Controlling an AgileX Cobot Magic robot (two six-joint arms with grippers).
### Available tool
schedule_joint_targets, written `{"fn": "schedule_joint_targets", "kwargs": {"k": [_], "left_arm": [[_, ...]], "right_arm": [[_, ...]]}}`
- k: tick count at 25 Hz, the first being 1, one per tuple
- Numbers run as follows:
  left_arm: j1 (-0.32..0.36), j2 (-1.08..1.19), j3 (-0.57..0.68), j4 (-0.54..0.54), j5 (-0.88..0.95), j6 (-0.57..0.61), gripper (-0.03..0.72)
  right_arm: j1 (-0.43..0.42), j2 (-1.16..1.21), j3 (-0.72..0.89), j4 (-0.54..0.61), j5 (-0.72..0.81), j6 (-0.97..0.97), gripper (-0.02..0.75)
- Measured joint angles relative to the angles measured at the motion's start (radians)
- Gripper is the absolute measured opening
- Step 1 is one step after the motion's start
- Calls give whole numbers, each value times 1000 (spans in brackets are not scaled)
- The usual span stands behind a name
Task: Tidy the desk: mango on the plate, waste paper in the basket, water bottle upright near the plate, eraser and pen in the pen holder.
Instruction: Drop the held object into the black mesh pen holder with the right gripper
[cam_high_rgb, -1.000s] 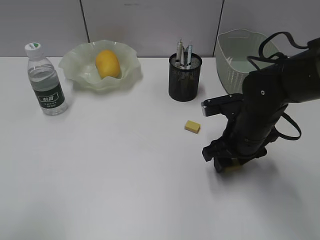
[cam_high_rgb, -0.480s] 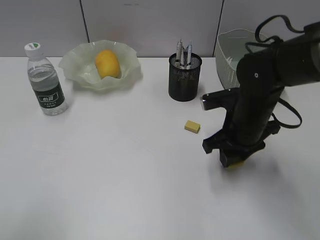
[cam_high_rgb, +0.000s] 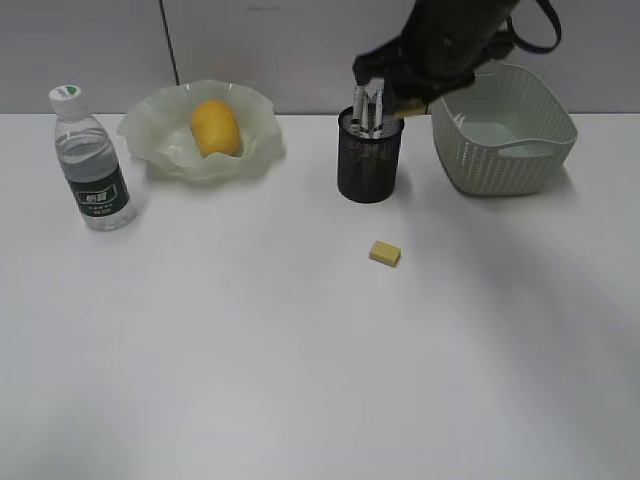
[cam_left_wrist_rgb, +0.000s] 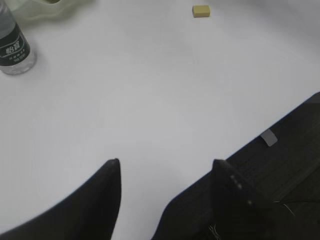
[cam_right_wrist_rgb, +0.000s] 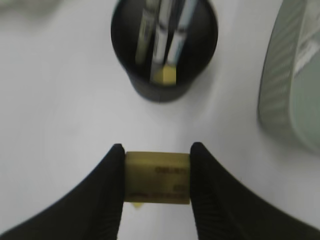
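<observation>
The yellow eraser (cam_right_wrist_rgb: 157, 177) hangs short of the pen holder's opening (cam_right_wrist_rgb: 167, 40), so I should keep it in my right gripper and move it about 7 cm across, over the opening, and about 6 cm down before I let go.
My right gripper (cam_high_rgb: 407, 103) is shut on a yellow eraser (cam_right_wrist_rgb: 157, 177) and hangs short of the opening of the black mesh pen holder (cam_high_rgb: 369, 165), which also shows in the right wrist view (cam_right_wrist_rgb: 164, 47). The holder contains pens (cam_high_rgb: 368, 105) and another yellow eraser (cam_right_wrist_rgb: 165, 75). A third eraser (cam_high_rgb: 385, 253) lies on the table in front of the holder, also in the left wrist view (cam_left_wrist_rgb: 201, 10). The mango (cam_high_rgb: 215, 127) sits on the pale green plate (cam_high_rgb: 160, 150). The water bottle (cam_high_rgb: 90, 160) stands upright left of the plate. My left gripper (cam_left_wrist_rgb: 165, 167) is open and empty. No waste paper shows.
The pale green basket (cam_high_rgb: 505, 150) stands at the back right next to the pen holder. The table's near edge and a dark surface (cam_left_wrist_rgb: 280, 170) show in the left wrist view.
My right arm has lifted off the table at the front right with the eraser and swung back and left, up toward the pen holder.
</observation>
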Motion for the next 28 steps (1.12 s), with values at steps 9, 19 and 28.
{"fn": "schedule_joint_targets", "kwargs": {"k": [9, 19, 28], "left_arm": [[0, 0, 0, 0, 0, 0, 436], [0, 0, 0, 0, 0, 0, 436], [0, 0, 0, 0, 0, 0, 436]], "right_arm": [[-24, 170, -243, -9, -71, 0, 316], [-24, 309, -245, -9, -119, 0, 439], [-24, 264, -416, -9, 45, -48, 580]]}}
